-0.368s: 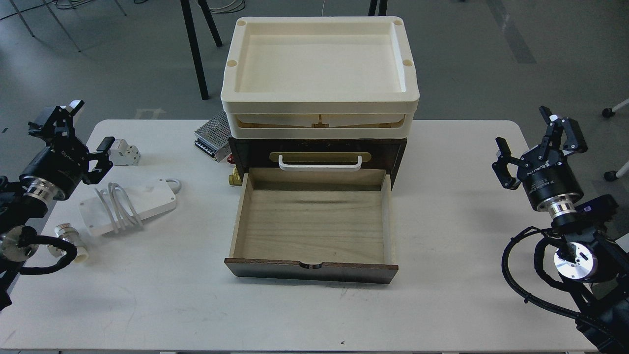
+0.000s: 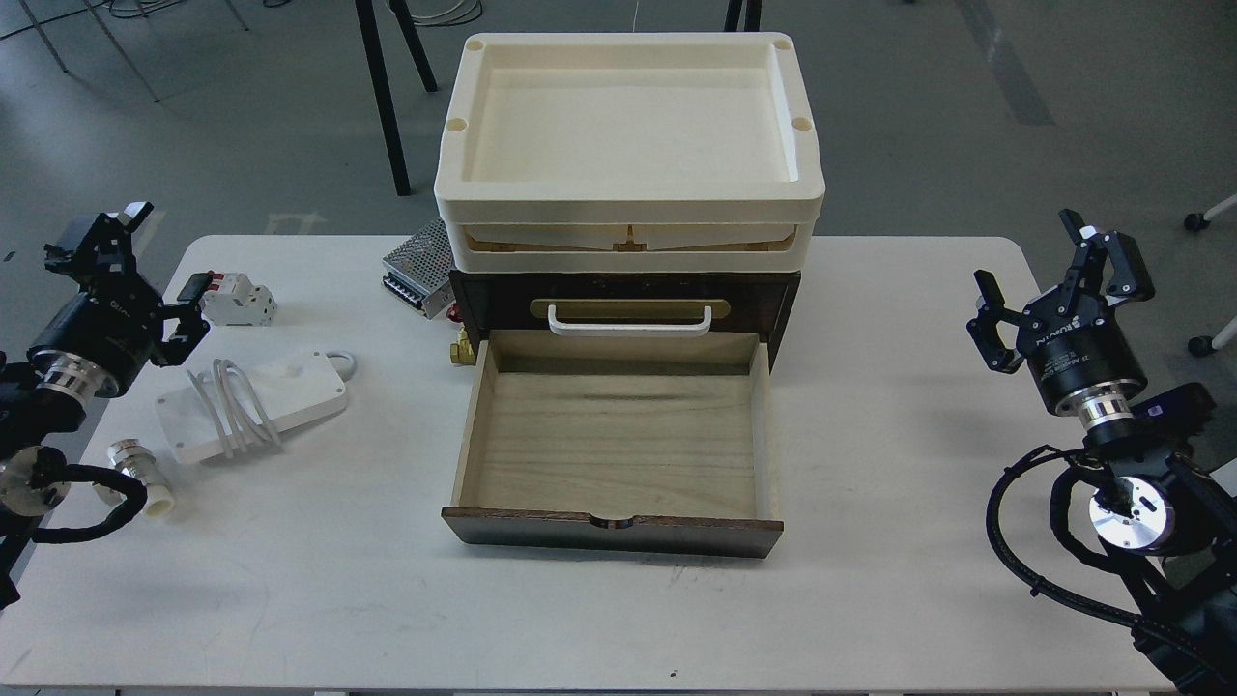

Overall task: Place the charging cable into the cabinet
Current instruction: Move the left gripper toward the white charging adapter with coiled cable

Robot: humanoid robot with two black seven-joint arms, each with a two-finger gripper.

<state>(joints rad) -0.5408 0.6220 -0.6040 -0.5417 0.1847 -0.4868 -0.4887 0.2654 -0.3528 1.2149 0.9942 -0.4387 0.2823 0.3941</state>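
My left gripper is to grab the charging cable by its wound middle (image 2: pixel 239 408) next, because the cord loops stand up while the white block (image 2: pixel 306 390) lies flat.
The charging cable (image 2: pixel 253 401) is a flat white block with a white cord wound round its middle and a loop at its right end. It lies on the white table, left of the cabinet. The cabinet (image 2: pixel 623 295) is a dark brown box with its pale wood drawer (image 2: pixel 618 435) pulled out and empty; another drawer front above it bears a white handle (image 2: pixel 629 322). My left gripper (image 2: pixel 140 266) is open, above and left of the cable, holding nothing. My right gripper (image 2: pixel 1039 263) is open and empty at the far right.
Cream trays (image 2: pixel 628 145) are stacked on the cabinet. A white-and-red circuit breaker (image 2: pixel 237 298) stands behind the cable. A perforated metal power supply (image 2: pixel 417 263) sits at the cabinet's back left. A small metal-and-cream cylinder (image 2: pixel 140 474) lies near the left edge.
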